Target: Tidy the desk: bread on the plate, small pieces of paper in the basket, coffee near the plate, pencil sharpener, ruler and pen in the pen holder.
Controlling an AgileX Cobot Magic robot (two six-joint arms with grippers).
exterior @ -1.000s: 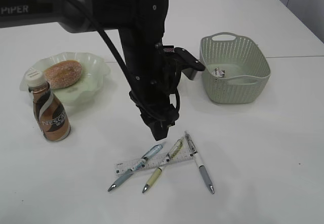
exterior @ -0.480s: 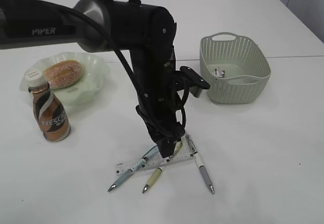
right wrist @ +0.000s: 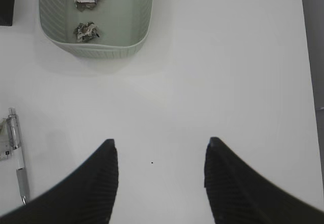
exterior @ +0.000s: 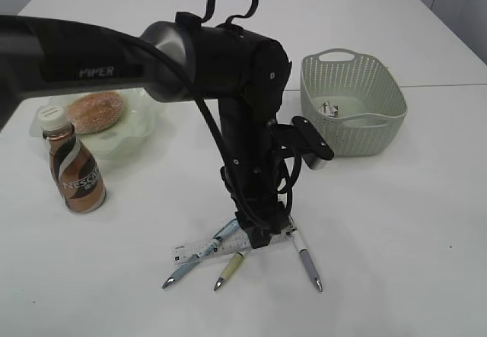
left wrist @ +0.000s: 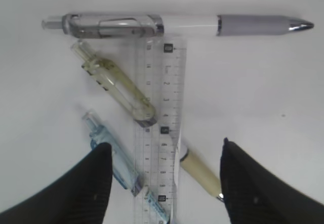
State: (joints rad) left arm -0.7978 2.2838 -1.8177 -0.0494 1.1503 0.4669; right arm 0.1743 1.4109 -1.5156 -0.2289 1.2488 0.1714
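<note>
My left gripper grabs the clear ruler across its narrow width [left wrist: 163, 85] next, since the clear ruler's full length [left wrist: 161, 133] stretches well beyond my open fingers.
My left gripper [exterior: 262, 238] is open and low over a clear ruler [exterior: 199, 248] and three pens. In the left wrist view its jaws [left wrist: 164, 143] straddle the ruler [left wrist: 169, 82], with a blue pen [left wrist: 109, 153] by the left jaw and a yellow pen [left wrist: 119, 85] crossing under the ruler. A white and grey pen [left wrist: 187, 25] lies beyond. My right gripper [right wrist: 160, 140] is open and empty above bare table. Bread [exterior: 95, 111] lies on the green plate [exterior: 148, 105]. The coffee bottle [exterior: 74, 171] stands in front of the plate. A black pen holder is partly in view beside the basket, but no pencil sharpener is in view.
A green basket [exterior: 352, 105] stands at the right and holds two crumpled paper pieces [right wrist: 86, 31]. The white pen [right wrist: 15, 148] shows at the left edge of the right wrist view. The left arm's body [exterior: 243, 109] hides the table's middle.
My left arm has lowered and moved forward and right, from above the pens down onto them. Its open jaws now sit around the ruler. Nothing else has moved.
</note>
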